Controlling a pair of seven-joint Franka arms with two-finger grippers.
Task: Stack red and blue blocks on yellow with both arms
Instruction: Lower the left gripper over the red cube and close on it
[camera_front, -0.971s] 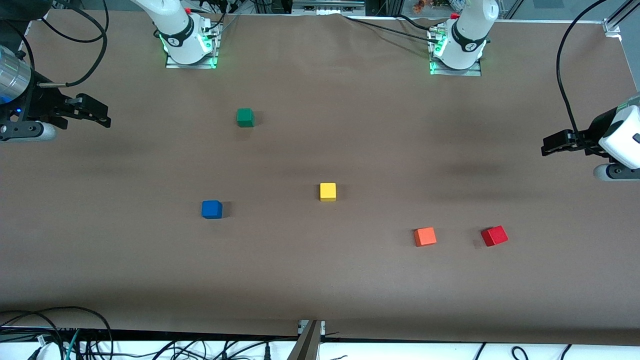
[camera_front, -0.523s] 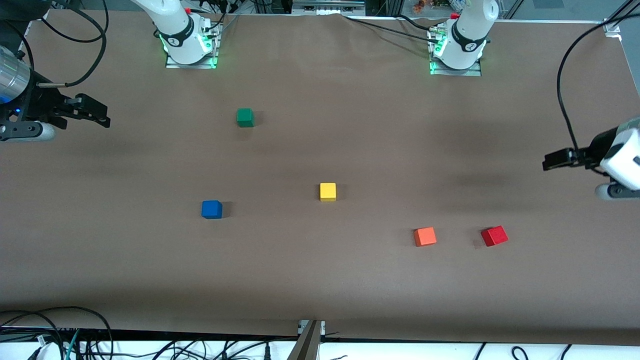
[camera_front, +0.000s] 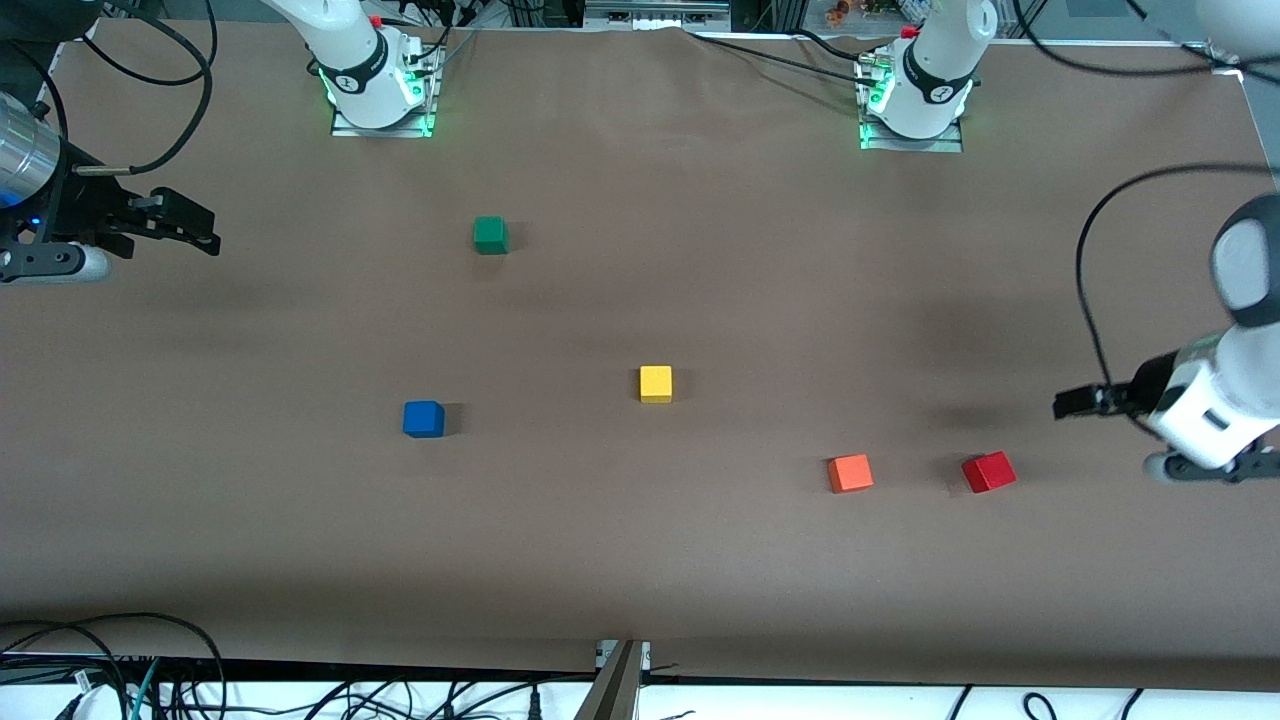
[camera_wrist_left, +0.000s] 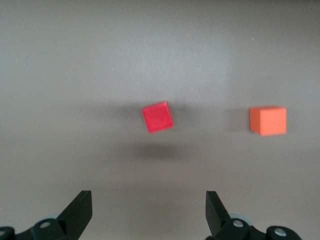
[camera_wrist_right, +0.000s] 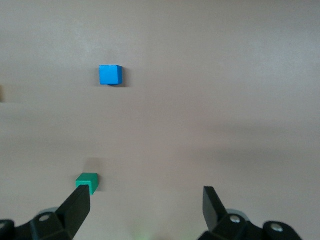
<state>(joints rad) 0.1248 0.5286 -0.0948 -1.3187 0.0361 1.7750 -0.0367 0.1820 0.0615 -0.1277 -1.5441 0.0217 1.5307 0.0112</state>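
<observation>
My left gripper grabs the red cube's (camera_front: 989, 471) opposite sides next, to stack it on the yellow cube (camera_front: 656, 383).
The yellow cube (camera_front: 656, 383) sits mid-table. The blue cube (camera_front: 424, 419) lies toward the right arm's end of it, and shows in the right wrist view (camera_wrist_right: 110, 75). The red cube (camera_front: 989, 471) lies toward the left arm's end, turned slightly, and shows in the left wrist view (camera_wrist_left: 157, 117). My left gripper (camera_front: 1075, 403) (camera_wrist_left: 147, 202) is open and empty, up over the table just past the red cube toward the left arm's end. My right gripper (camera_front: 195, 230) (camera_wrist_right: 145, 199) is open and empty, waiting over the right arm's end of the table.
An orange cube (camera_front: 850, 473) (camera_wrist_left: 268, 120) sits beside the red cube, toward the yellow one. A green cube (camera_front: 490, 235) (camera_wrist_right: 88, 181) lies farther from the front camera than the blue cube. Cables hang along the table's edges.
My left arm has swung toward the front camera, bringing its gripper close to the red cube. The right arm and all cubes have not moved.
</observation>
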